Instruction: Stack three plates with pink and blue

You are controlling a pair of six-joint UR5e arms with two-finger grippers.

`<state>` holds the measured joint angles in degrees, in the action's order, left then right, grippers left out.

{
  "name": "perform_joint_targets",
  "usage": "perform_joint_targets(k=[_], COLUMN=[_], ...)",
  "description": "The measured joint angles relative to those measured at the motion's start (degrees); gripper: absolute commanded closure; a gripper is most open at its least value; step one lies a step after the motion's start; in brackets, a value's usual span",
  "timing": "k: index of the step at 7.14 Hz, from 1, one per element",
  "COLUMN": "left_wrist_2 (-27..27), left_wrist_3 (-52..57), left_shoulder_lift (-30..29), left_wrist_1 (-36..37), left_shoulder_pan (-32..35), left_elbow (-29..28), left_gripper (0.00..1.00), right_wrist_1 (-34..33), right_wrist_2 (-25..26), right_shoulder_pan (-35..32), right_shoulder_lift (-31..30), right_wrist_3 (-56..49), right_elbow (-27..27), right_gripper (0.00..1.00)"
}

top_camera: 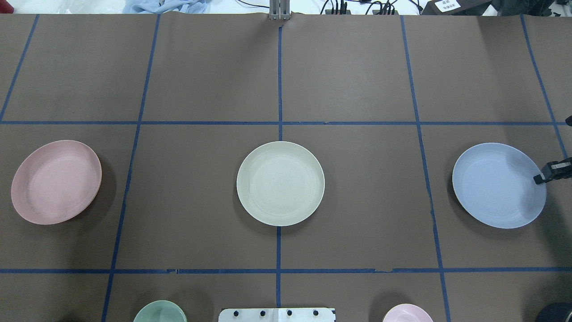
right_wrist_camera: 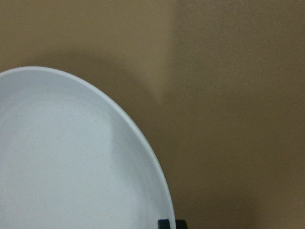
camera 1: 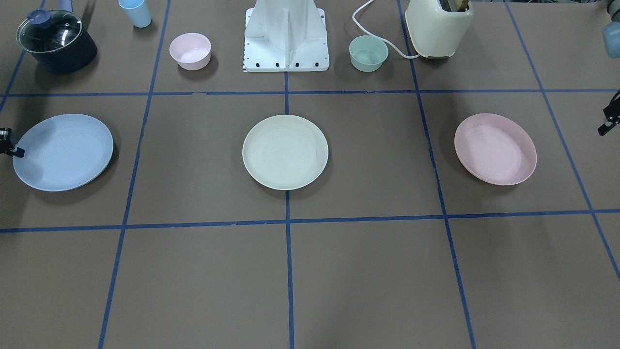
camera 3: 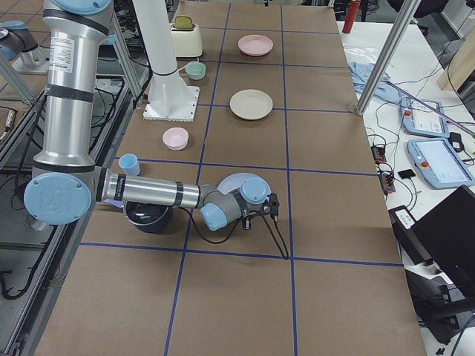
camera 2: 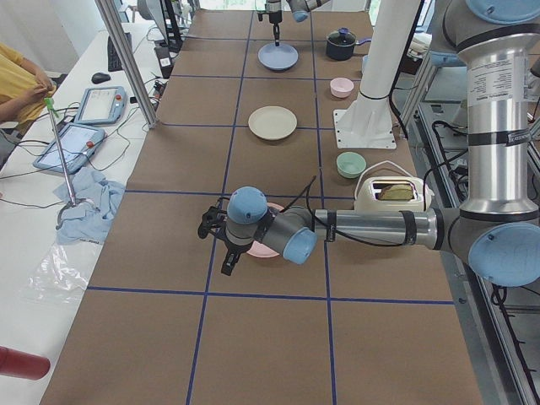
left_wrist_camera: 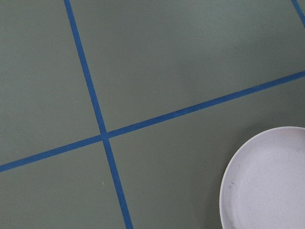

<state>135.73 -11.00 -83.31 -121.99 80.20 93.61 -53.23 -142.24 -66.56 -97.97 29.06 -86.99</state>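
Observation:
The pink plate is far too wide for my fingers to fit around, so my left gripper should next hold it by its thin outer rim (camera 1: pixel 535 154).
Three plates lie apart in a row on the brown table: the light blue plate (camera 1: pixel 63 152), the cream plate (camera 1: pixel 285 151) in the middle, and the pale pink plate (camera 1: pixel 495 149). My right gripper (top_camera: pixel 553 150) is closed on the blue plate's outer rim, with one fingertip (right_wrist_camera: pixel 170 223) just outside that rim. My left gripper (camera 1: pixel 611 115) is open and empty, off the outer side of the pink plate (left_wrist_camera: pixel 267 181). Only the blue plate is held, by its rim in my right gripper.
Along the robot's side stand a dark pot with a glass lid (camera 1: pixel 55 41), a light blue cup (camera 1: pixel 136 12), a small pink bowl (camera 1: pixel 190 51), the white robot base (camera 1: pixel 286 39), a small green bowl (camera 1: pixel 368 53) and a cream toaster (camera 1: pixel 438 29).

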Motion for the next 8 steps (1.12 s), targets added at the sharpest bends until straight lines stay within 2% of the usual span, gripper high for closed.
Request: perform_joint_targets(k=[2, 4, 8], left_wrist_2=[0.43, 1.13, 4.81], left_wrist_3=[-5.26, -7.88, -9.73], left_shoulder_lift=[-1.29, -1.96, -2.42], left_wrist_1=[-3.77, -4.21, -4.21], left_shoulder_pan=[-4.48, -9.15, -14.08], left_elbow=[-3.94, -5.77, -8.73], left_gripper=[0.08, 0.10, 0.33], right_wrist_1=[-0.03, -0.03, -0.04], right_wrist_2=[-0.67, -1.01, -3.57], right_shoulder_pan=[-0.70, -1.09, -2.43], right_shoulder_lift=[0.07, 0.07, 0.15], right_wrist_3=[0.51, 2.41, 4.82], right_elbow=[-0.49, -1.90, -3.31], right_gripper=[1.00, 1.00, 1.00])
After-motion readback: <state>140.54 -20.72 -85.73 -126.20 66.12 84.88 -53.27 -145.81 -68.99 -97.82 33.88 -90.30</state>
